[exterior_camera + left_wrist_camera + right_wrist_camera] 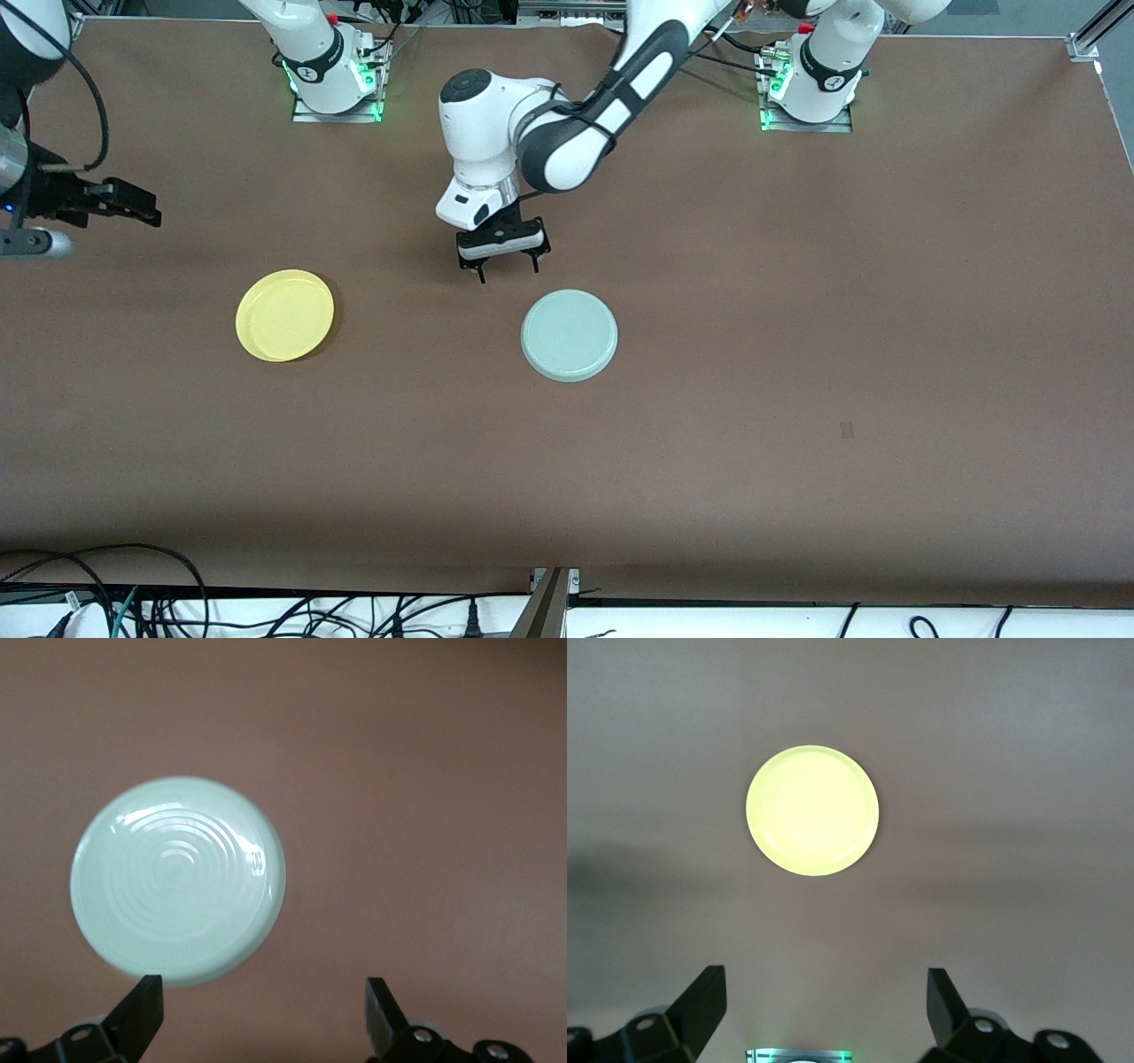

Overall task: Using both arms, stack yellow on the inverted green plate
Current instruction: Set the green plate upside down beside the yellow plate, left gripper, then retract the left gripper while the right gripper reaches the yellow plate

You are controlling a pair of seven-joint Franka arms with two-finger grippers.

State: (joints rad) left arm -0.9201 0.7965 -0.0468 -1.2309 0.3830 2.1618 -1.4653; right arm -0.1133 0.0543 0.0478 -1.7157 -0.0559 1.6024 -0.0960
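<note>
Next, my right gripper grabs the yellow plate by its rim (241, 308) to stack it on the inverted green plate (570, 335).
The yellow plate (284, 315) lies rim-up on the brown table, toward the right arm's end; it shows whole in the right wrist view (812, 810). The pale green plate (569, 335) lies upside down near the table's middle, its ringed underside up (177, 877). My left gripper (508, 273) hangs open, low over bare table just beside the green plate's rim, on the side toward the robot bases; nothing is between its fingers (263, 988). My right gripper (146, 206) is held high and open over the right arm's end of the table, empty (824, 974), with the yellow plate well below it.
Both arm bases (335, 80) (811, 84) stand at the table edge farthest from the front camera, lit green. Cables (106, 594) run along the edge nearest that camera. A small dark mark (847, 430) sits on the mat toward the left arm's end.
</note>
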